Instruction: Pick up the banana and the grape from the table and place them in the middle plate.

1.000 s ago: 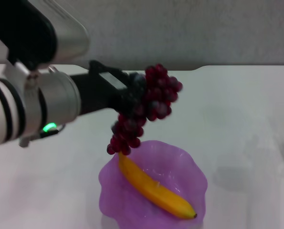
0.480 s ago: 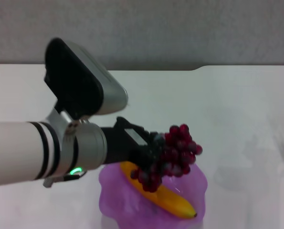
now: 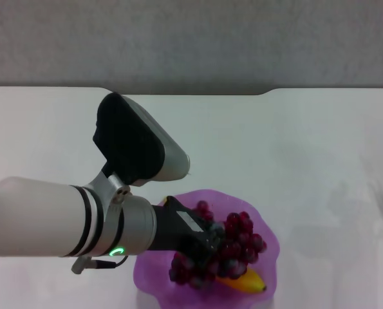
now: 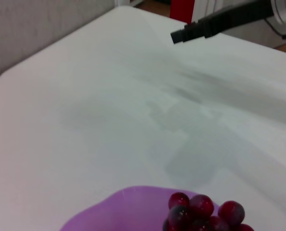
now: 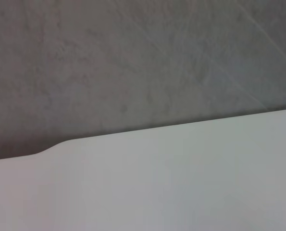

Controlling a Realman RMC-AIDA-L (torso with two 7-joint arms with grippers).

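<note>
The grape bunch (image 3: pixel 236 248) rests over the banana, inside the purple plate's wavy rim (image 3: pixel 265 228), so it is now time for my left gripper to let go.
The middle plate (image 3: pixel 259 222), translucent purple with a wavy rim, stands near the front of the white table (image 3: pixel 307 141). The banana (image 3: pixel 248 282) lies in it, and only its yellow end with the dark tip shows. The grape (image 3: pixel 226 248) rests on top of the banana inside the plate. My left gripper (image 3: pixel 204 243) reaches down into the plate from the left, shut on the grape at the bunch's left side. The left wrist view shows the plate (image 4: pixel 118 209) and the top of the grape (image 4: pixel 200 209). My right gripper (image 4: pixel 181 34) hangs parked above the table's right side.
The table's far edge has a notch (image 3: pixel 268 93) in front of a grey wall (image 3: pixel 191 38). My left forearm (image 3: pixel 56 219) covers the front left of the table. Bare tabletop lies behind and to the right of the plate.
My left gripper has come down and forward with the grape, from above the plate's far side into the plate. The bunch now lies on the banana and hides most of it.
</note>
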